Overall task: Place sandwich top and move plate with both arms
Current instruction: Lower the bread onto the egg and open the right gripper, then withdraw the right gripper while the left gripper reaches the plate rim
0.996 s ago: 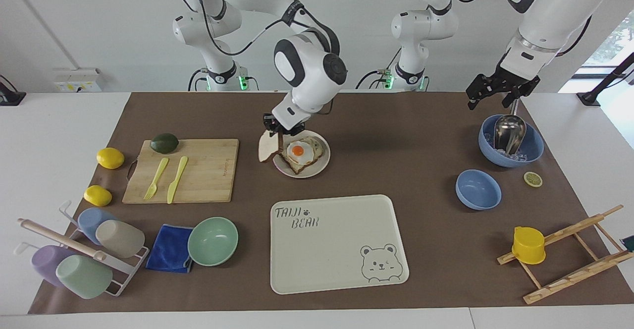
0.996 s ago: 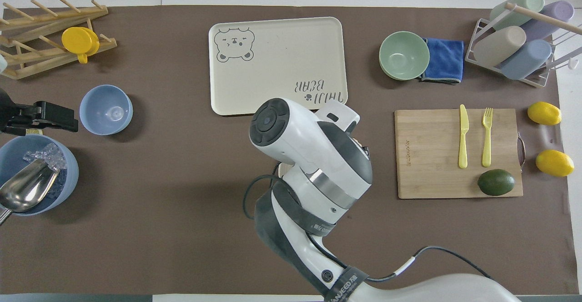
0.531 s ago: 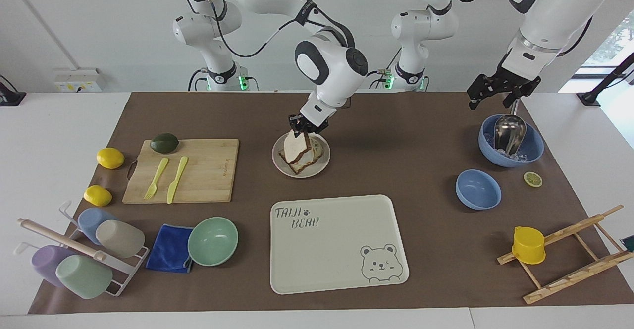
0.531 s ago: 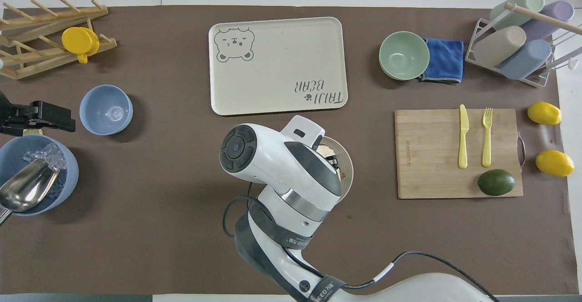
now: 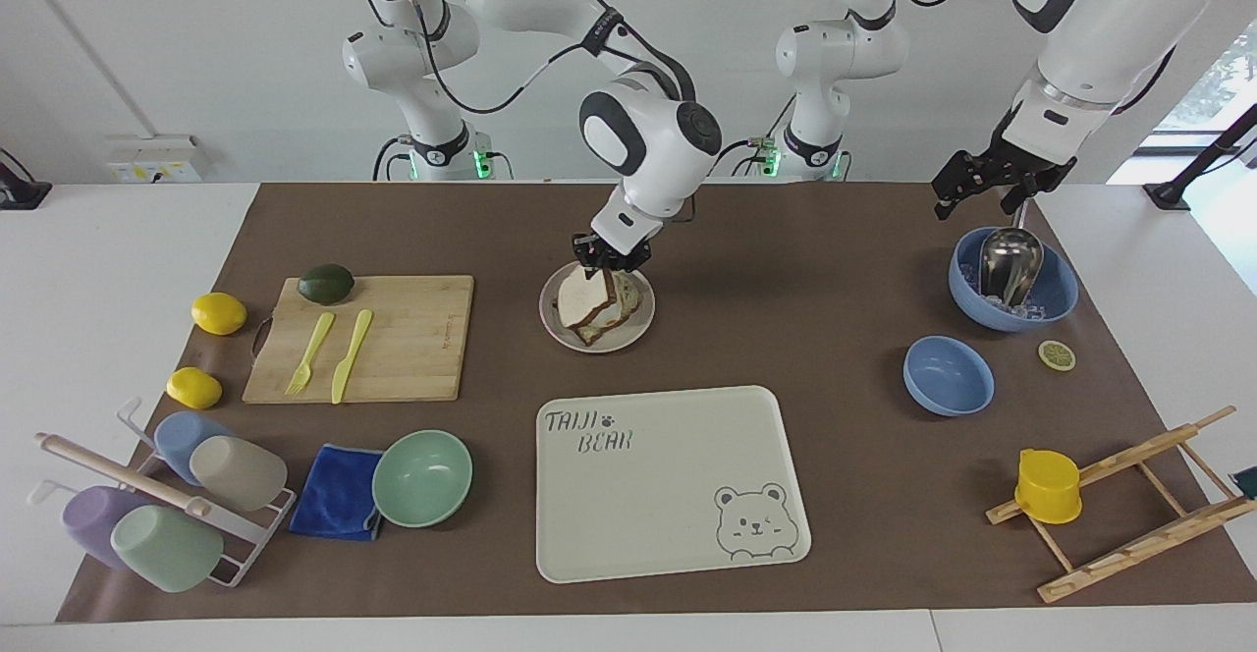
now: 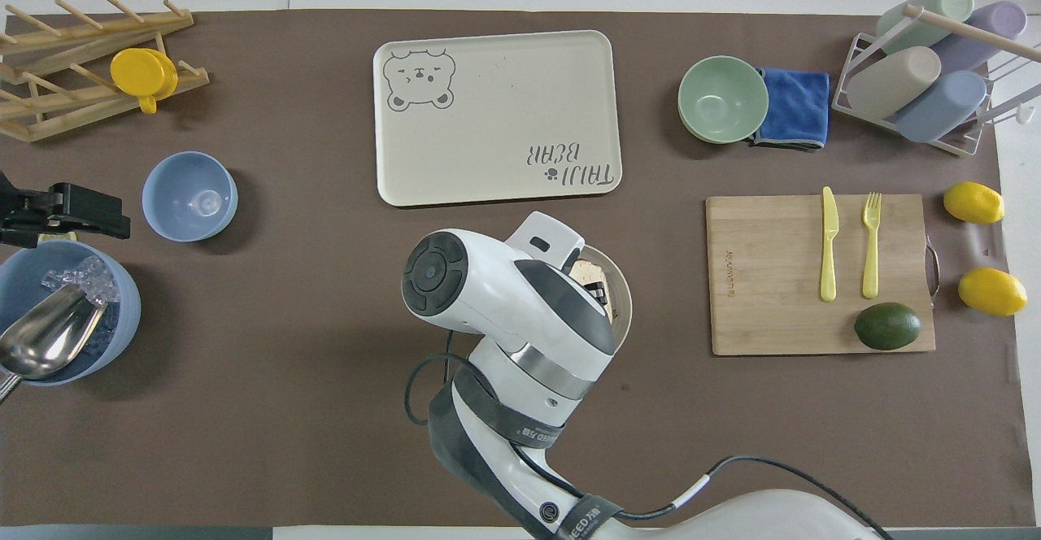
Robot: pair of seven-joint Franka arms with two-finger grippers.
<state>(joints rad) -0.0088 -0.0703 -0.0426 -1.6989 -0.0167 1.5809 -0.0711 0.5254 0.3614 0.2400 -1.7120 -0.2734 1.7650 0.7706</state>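
I need to grab the plate by its bare rim [image 6: 625, 298] with my left gripper, because the stacked sandwich [image 6: 587, 272] covers the middle of the plate. Then I can move the plate.
The plate [image 5: 635, 332] sits mid-table, between the bear tray and the robots. A stacked sandwich lies on it. The slice [image 5: 581, 291] leans tilted on the stack and covers the egg. My right gripper [image 5: 610, 257] is over the plate, shut on the slice's upper edge. In the overhead view the right arm hides most of the plate [image 6: 626, 306]; the slice is partly hidden there. My left gripper [image 5: 985, 202] is open and empty, waiting high by the ice bowl's rim on the side away from the robots; it also shows in the overhead view [image 6: 69, 211].
The cream bear tray [image 5: 678, 495] lies farther from the robots than the plate. A cutting board [image 5: 412, 338] with fork, knife and avocado lies beside the plate toward the right arm's end. A mint bowl [image 5: 422, 477], a blue bowl [image 5: 948, 375] and a cup rack [image 5: 157, 495] stand around.
My right gripper carried the slice from beside the plate to over the sandwich and lowered it; the slice now covers the egg. The left arm barely moved.
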